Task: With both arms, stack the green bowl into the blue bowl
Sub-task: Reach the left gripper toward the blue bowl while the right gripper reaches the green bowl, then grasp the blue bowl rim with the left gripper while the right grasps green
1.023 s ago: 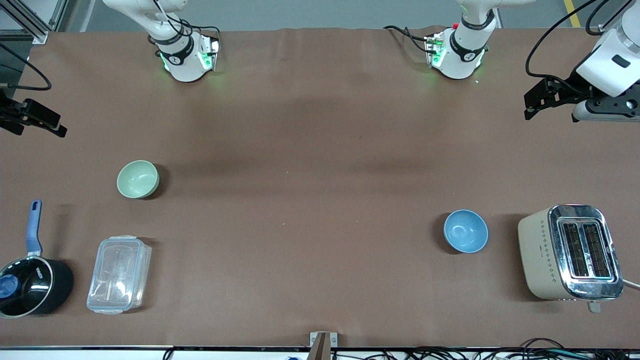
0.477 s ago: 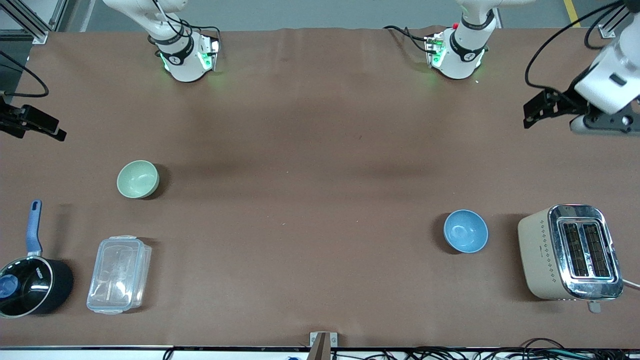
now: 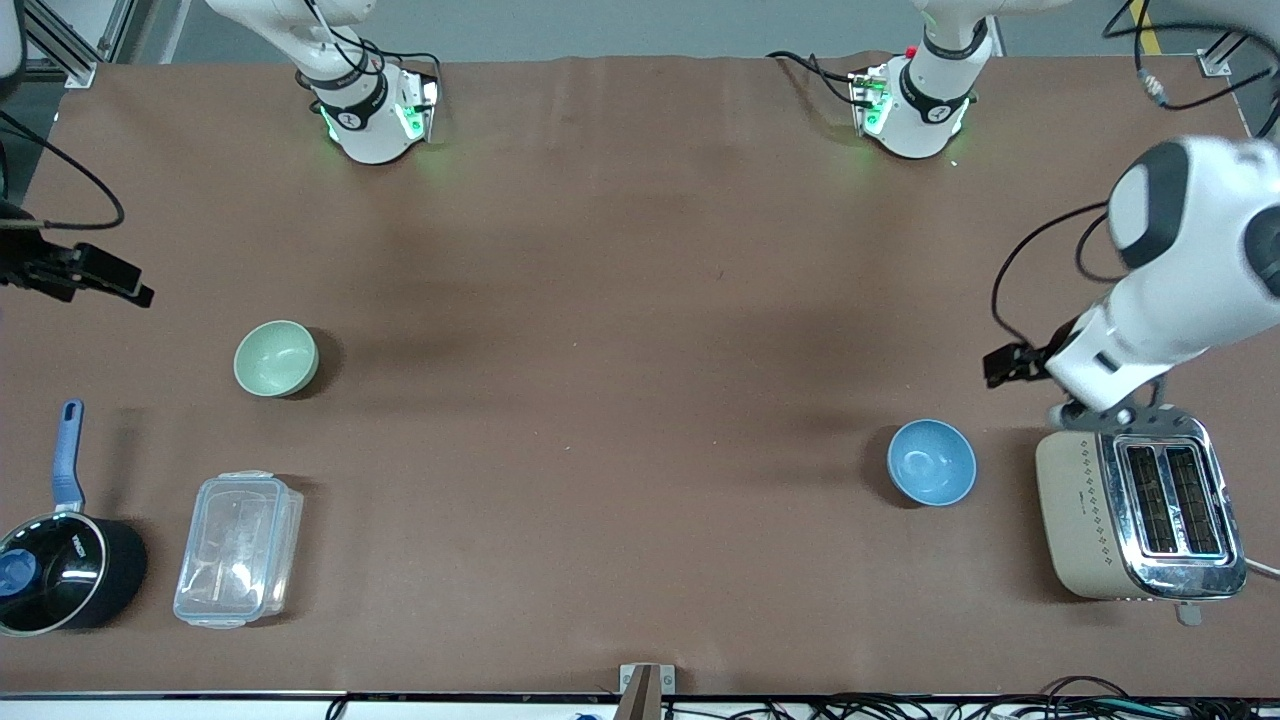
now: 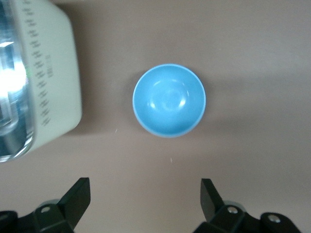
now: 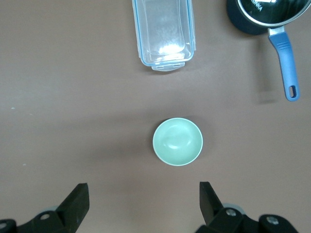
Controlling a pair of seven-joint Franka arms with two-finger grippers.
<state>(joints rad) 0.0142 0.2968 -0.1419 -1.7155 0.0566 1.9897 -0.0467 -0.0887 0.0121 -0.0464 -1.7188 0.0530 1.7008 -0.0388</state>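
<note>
My right gripper is going to grab the green bowl by its rim next, to stack it into the blue bowl [image 3: 932,462].
The green bowl [image 3: 276,358] stands upright and empty toward the right arm's end of the table. It also shows in the right wrist view [image 5: 178,141]. The blue bowl [image 3: 932,462] stands upright and empty beside the toaster, and shows in the left wrist view [image 4: 169,100]. My left gripper [image 4: 144,184] is open and empty, up over bare table short of the blue bowl. The left arm's wrist [image 3: 1150,300] hangs over the toaster's end. My right gripper [image 5: 143,187] is open and empty, up over bare table short of the green bowl. The right arm's hand [image 3: 70,272] is at the table's edge.
A cream and chrome toaster [image 3: 1140,505] stands toward the left arm's end. A clear plastic lidded container [image 3: 238,548] and a black saucepan with a blue handle [image 3: 55,570] lie nearer the front camera than the green bowl.
The left arm has swung down from the table's edge to over the toaster's end, close to the blue bowl. The right hand has shifted slightly toward the green bowl. Neither bowl has moved.
</note>
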